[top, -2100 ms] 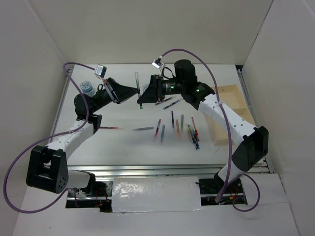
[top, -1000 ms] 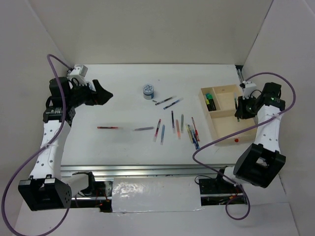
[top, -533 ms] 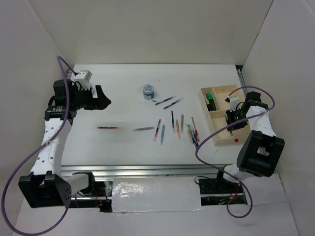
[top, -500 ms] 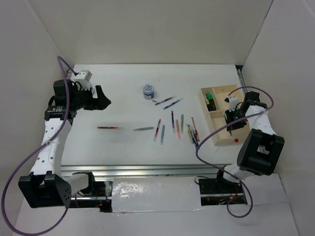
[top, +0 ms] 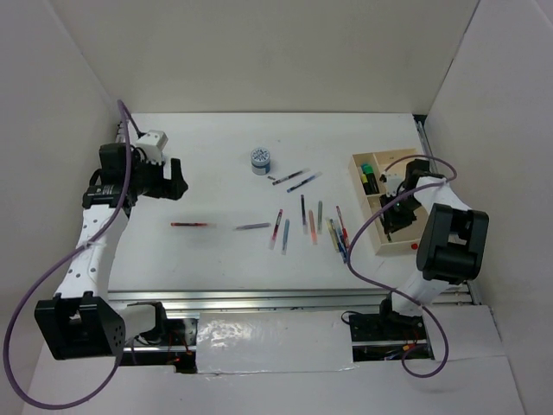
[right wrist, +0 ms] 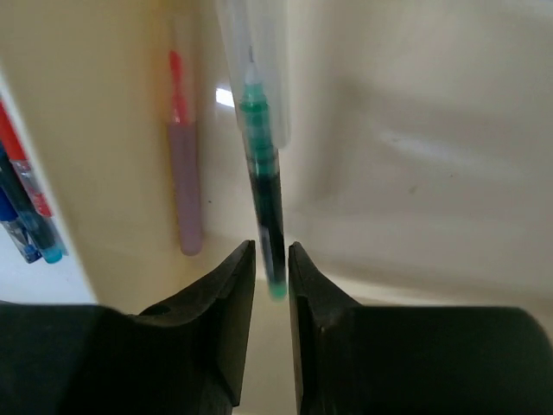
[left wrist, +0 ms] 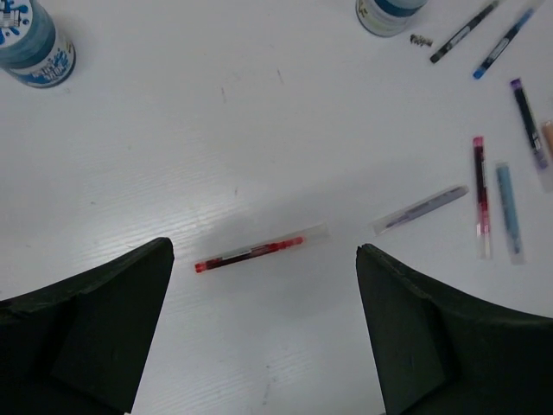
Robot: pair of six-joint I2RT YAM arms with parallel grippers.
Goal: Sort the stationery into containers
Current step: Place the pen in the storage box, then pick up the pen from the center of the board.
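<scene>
The left gripper should next grab the red pen by its body near the pen's red end (top: pixel 181 225) (left wrist: pixel 230 258), so that the pen's clear cap stays free for the right gripper.
My right gripper (top: pixel 390 220) (right wrist: pixel 272 251) is lowered into the near compartment of the pale wooden tray (top: pixel 406 156) (right wrist: pixel 415 104). Its jaws stand slightly apart, with a green pen (right wrist: pixel 263 181) loose between them, pointing into the tray. A pink pen (right wrist: pixel 188 190) lies on the tray floor beside it. Green and yellow highlighters (top: pixel 370 177) fill a far compartment. My left gripper (top: pixel 173 177) (left wrist: pixel 263 249) hangs wide open and empty above a red pen (top: pixel 188 225) (left wrist: pixel 251 253) on the table.
Several pens (top: pixel 337 233) lie scattered mid-table, and a grey one (top: pixel 252 226) (left wrist: pixel 421 208) lies near the red pen. One blue-white pot (top: pixel 260 161) stands at the back; another pot (left wrist: pixel 34 43) sits near the left arm. White walls enclose the table.
My right arm carried the green pen over the tray and dropped into its near compartment, and its jaws have eased apart. My left arm drew back to the left and lower, over the red pen.
</scene>
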